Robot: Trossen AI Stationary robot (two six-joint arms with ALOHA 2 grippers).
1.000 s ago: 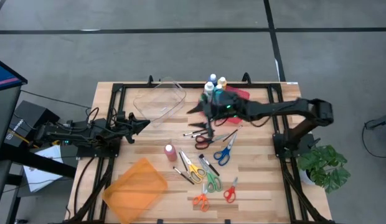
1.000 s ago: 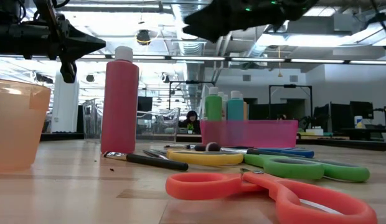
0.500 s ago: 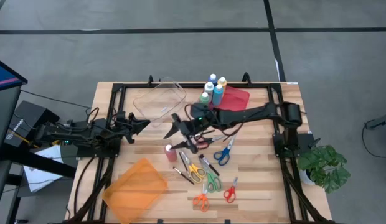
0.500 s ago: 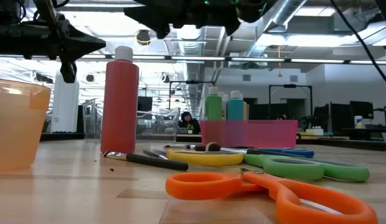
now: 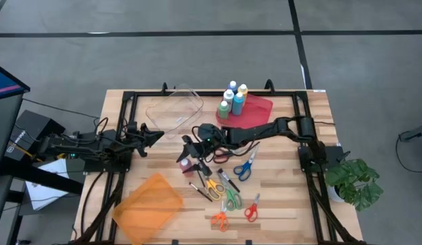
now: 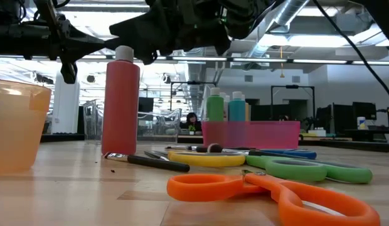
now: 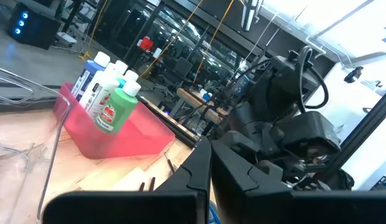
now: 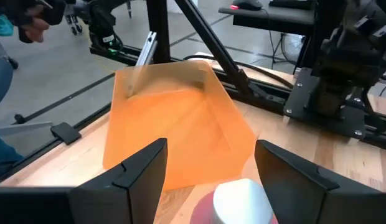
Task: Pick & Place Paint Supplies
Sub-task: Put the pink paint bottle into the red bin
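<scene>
The pink paint bottle needs to go in the pink tray (image 5: 257,109), so my right gripper should next grab the bottle by its pink body (image 5: 186,164), just below the white cap.
A pink paint bottle with a white cap (image 5: 186,164) stands upright on the table's middle; it shows tall in the low view (image 6: 120,103). My right gripper (image 5: 189,153) is open just above it. In the right wrist view (image 8: 211,171) its two fingers stand on either side of the white cap (image 8: 243,200) without touching it. Several more bottles (image 5: 231,96) stand in a pink tray (image 5: 257,109) at the far middle. My left gripper (image 5: 156,136) is shut and empty, raised at the left.
A clear tub (image 5: 175,109) stands at the far left of middle. An orange tub (image 5: 148,204) sits near the front left. Several scissors and pens (image 5: 228,180) lie right of the pink bottle. Black frame rails (image 5: 129,116) run along the table's sides.
My right gripper has swung from the pink tray toward the table's left and near edge and has come down over the pink bottle. The bottle has stayed where it was.
</scene>
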